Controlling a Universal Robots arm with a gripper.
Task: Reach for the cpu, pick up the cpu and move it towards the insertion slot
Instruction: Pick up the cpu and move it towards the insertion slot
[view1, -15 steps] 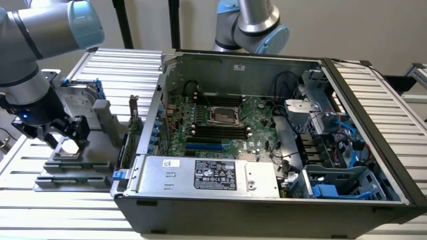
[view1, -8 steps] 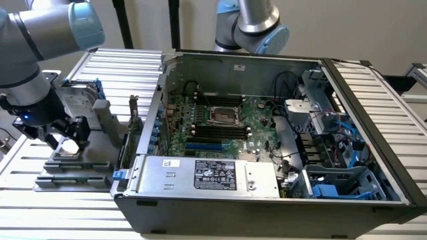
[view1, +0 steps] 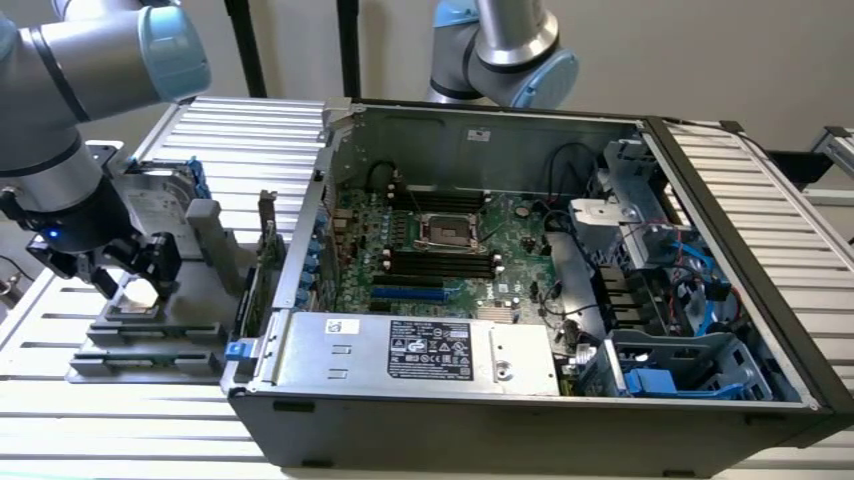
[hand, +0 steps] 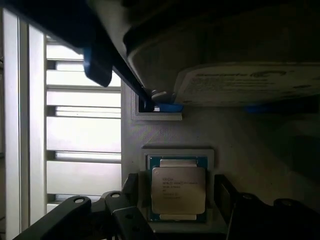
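Observation:
My gripper's fingers are at opposite edges of the CPU (hand: 178, 189), level with the recess (hand: 179, 152), so it is time to close, as closing now would catch the CPU.
The cpu (hand: 178, 189), a small square chip with a silvery top, lies flat in a recess of the grey holder (hand: 165, 132). My gripper (hand: 178, 205) is open and straddles it. One dark finger (hand: 131, 187) stands at one side of the chip and the other finger (hand: 226, 196) at the opposite side, each with a small gap. In the exterior view the gripper (view1: 135, 278) hangs over the cpu (view1: 138, 294) on the holder at the exterior view's left. The insertion slot (view1: 447, 232), with its metal frame, sits on the motherboard inside the open computer case (view1: 534, 400).
A silver hard drive (hand: 240, 85) with blue brackets stands in the holder just beyond the chip. The case wall (view1: 287, 270) rises between the holder and the motherboard. Memory slots flank the insertion slot, and a second arm (view1: 501, 50) is behind the case.

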